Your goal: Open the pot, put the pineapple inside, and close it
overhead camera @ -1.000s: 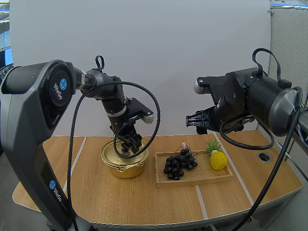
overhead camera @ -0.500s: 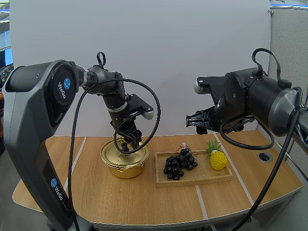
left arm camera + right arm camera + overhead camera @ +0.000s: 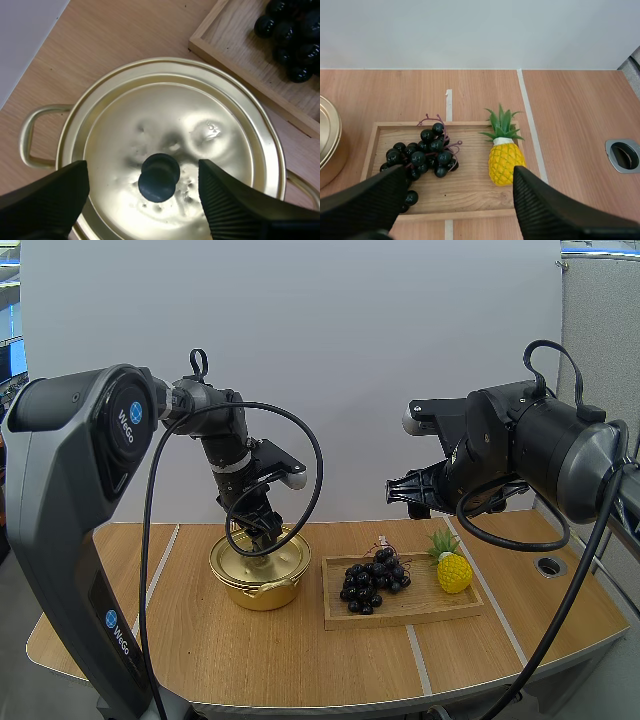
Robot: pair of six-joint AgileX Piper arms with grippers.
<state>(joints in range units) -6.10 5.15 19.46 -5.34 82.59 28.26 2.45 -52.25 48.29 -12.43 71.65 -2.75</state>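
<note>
The lid is far wider than my open fingers, so my left gripper will grab it by the narrow black knob [image 3: 159, 178] next.
A gold pot [image 3: 258, 580] with its lid [image 3: 165, 130] on stands at the table's centre left. My left gripper [image 3: 257, 528] hangs just above the lid, open, its fingers either side of the black knob [image 3: 159, 177] without touching it. The yellow pineapple [image 3: 454, 570] lies at the right end of the wooden tray [image 3: 420, 612], beside the dark grapes [image 3: 373, 578]. My right gripper [image 3: 398, 492] is held high above the tray, open and holding nothing. Seen from it, the pineapple [image 3: 504, 157] and grapes [image 3: 422, 155] lie far below on the tray [image 3: 470, 200].
A round metal cable hole [image 3: 550, 565] sits in the table near the right edge, also seen past the pineapple [image 3: 624, 155]. Bare tabletop [image 3: 300, 650] runs in front of the pot and tray.
My left gripper has shifted slightly up and to the left over the lid. The right arm, pot, tray and fruit have not moved.
</note>
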